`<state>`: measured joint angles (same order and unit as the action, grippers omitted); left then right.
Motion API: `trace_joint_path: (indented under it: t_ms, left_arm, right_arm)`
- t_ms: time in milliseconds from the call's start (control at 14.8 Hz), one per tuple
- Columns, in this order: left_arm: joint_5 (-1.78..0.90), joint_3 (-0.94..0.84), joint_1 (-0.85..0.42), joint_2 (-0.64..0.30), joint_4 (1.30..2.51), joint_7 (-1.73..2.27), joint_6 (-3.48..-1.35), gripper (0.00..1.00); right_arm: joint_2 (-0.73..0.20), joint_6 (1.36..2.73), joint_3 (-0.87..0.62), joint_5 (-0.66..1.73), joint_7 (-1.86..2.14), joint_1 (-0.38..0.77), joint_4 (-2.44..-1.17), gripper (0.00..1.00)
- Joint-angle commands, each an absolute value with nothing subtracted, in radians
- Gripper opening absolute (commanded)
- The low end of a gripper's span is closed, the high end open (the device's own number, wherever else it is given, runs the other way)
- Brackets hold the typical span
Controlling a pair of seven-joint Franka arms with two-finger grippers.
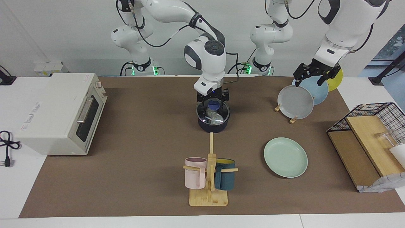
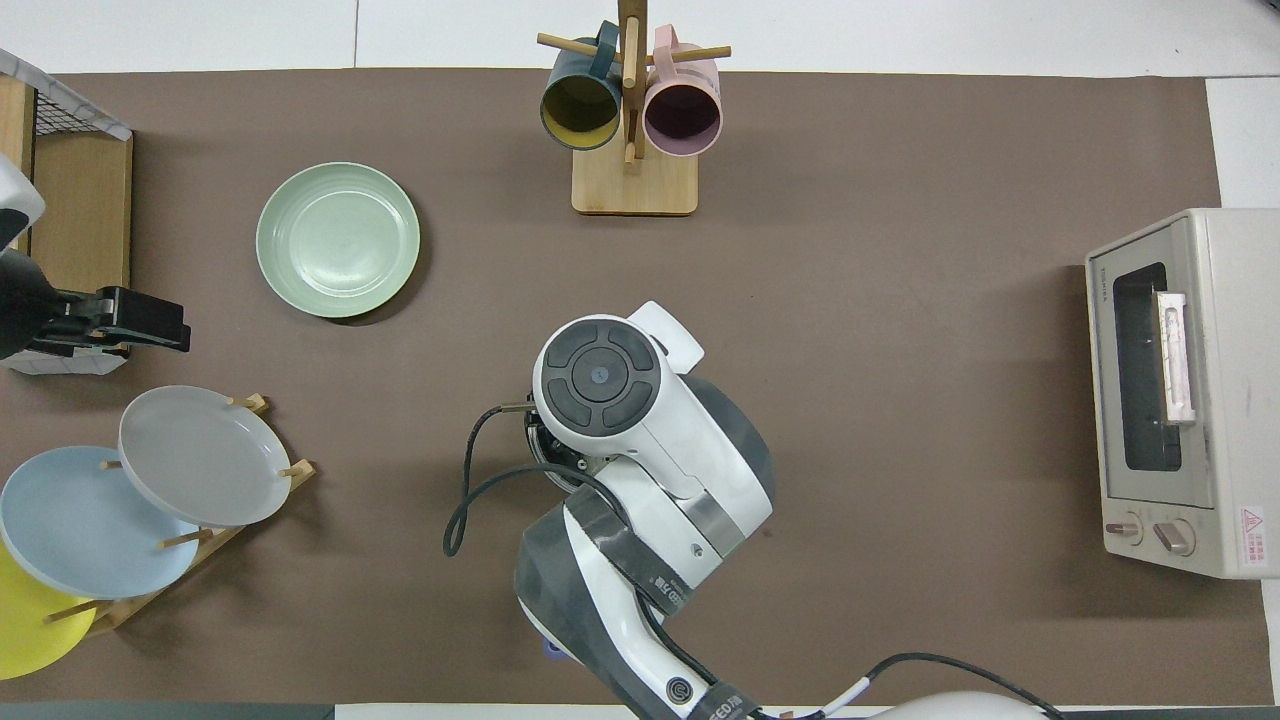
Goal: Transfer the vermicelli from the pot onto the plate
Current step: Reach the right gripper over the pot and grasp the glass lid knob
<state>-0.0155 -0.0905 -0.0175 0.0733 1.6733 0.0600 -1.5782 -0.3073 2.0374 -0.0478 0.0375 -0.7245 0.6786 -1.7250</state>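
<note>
The glass lid should be grabbed next by its blue knob (image 1: 214, 103) with my right gripper, so that I uncover the vermicelli in the pot (image 1: 212, 127).
The dark navy pot (image 1: 212, 127) stands mid-table under a glass lid (image 1: 222, 113) with a blue knob (image 1: 214, 103). Through the glass the whitish vermicelli (image 1: 215, 117) shows inside. My right gripper (image 1: 213, 100) is down over the lid, open, one finger on each side of the knob; I cannot tell whether they touch it. In the overhead view the right arm (image 2: 620, 420) hides the pot. The mint-green plate (image 1: 285, 157) (image 2: 338, 240) lies bare toward the left arm's end, farther from the robots than the pot. My left gripper (image 1: 311, 75) (image 2: 150, 322) waits open over the plate rack.
A rack with grey, blue and yellow plates (image 1: 295, 102) stands near the left arm's base. A mug tree (image 1: 209, 172) with a pink and a teal mug is farther out than the pot. A toaster oven (image 1: 63, 112) and a wire-and-wood shelf (image 1: 370, 139) sit at the table's two ends.
</note>
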Motion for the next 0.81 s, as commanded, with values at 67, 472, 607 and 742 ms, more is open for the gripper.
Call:
trace_joint_path:
  t_ms: [67, 472, 607, 742]
  left_arm:
    - [0.005, -0.097, -0.005, 0.083, 1.687, 0.055, -1.631, 1.0]
    - [0.005, -0.097, 0.003, 0.081, 1.689, 0.055, -1.643, 1.0]
    - [0.003, -0.097, 0.003, 0.081, 1.69, 0.055, -1.644, 1.0]
    - [0.002, -0.098, -0.008, 0.084, 1.698, 0.057, -1.646, 1.0]
  right_arm:
    - [-0.273, 2.065, -0.049, 0.032, -0.706, 0.678, -1.775, 0.87]
    - [-0.279, 2.054, -0.049, 0.029, -0.686, 0.678, -1.752, 0.57]
    - [-0.287, 2.024, -0.049, 0.028, -0.681, 0.672, -1.708, 0.56]
    - [-0.29, 1.952, -0.046, 0.028, -0.635, 0.649, -1.646, 0.56]
